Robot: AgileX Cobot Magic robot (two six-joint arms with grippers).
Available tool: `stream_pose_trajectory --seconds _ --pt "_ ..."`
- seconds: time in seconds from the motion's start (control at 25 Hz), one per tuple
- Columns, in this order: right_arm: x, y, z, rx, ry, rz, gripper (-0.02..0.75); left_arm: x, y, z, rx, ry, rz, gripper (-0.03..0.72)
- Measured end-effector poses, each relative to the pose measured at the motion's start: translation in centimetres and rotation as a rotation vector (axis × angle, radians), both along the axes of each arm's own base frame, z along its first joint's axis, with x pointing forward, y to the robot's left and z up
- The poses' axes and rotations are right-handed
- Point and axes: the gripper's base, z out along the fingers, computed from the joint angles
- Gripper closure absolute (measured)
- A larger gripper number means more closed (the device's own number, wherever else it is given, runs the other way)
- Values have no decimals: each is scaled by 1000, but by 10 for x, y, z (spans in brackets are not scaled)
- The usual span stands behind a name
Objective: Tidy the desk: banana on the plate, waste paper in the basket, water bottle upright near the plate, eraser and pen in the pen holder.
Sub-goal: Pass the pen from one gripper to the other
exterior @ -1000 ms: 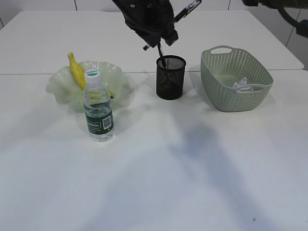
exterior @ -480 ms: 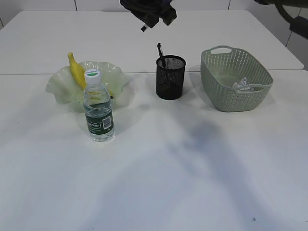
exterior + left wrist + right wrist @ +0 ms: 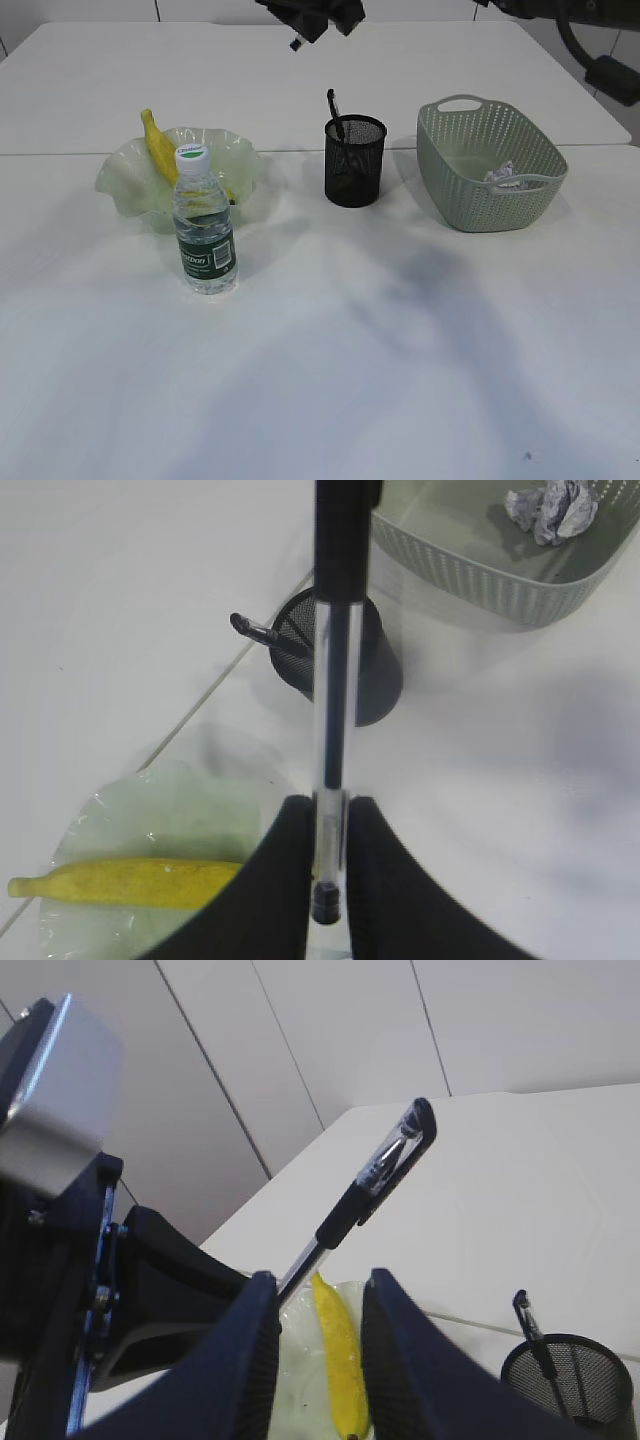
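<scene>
The right gripper grips the clear pen by its black end with the cap [image 3: 352,1207] next, since my left gripper's fingers close around the pen's clear body.
My left gripper [image 3: 328,815] is shut on a clear pen with a black cap [image 3: 335,680], held high above the black mesh pen holder [image 3: 375,685]; in the exterior view the left gripper [image 3: 312,14] sits at the top edge. A second pen [image 3: 333,108] stands in the pen holder [image 3: 355,165]. My right gripper [image 3: 322,1280] is open and empty, looking at the held pen [image 3: 375,1175]. The banana [image 3: 159,148] lies on the pale green plate [image 3: 120,180]. The water bottle [image 3: 205,225] stands upright in front of the plate. Crumpled paper [image 3: 501,174] lies in the basket [image 3: 480,215]. No eraser shows.
The right arm [image 3: 600,60] crosses the top right corner of the exterior view. A table seam [image 3: 60,153] runs behind the plate. White tabletop [image 3: 350,380] stretches in front of the objects.
The left gripper has risen from just above the pen holder to the top edge of the exterior view, taking all but the tip of its pen out of that view. The objects on the table have not moved.
</scene>
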Motion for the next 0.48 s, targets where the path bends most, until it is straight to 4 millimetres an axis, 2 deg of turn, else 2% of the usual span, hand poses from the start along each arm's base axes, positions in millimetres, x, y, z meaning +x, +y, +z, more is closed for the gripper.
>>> stream_pose_trajectory --seconds 0.24,0.48 --pt "2 0 -4 -8 -4 35 519 -2 1 4 -5 -7 0 649" --pt "9 -17 -9 12 -2 32 519 -5 4 13 -18 -22 0 649"
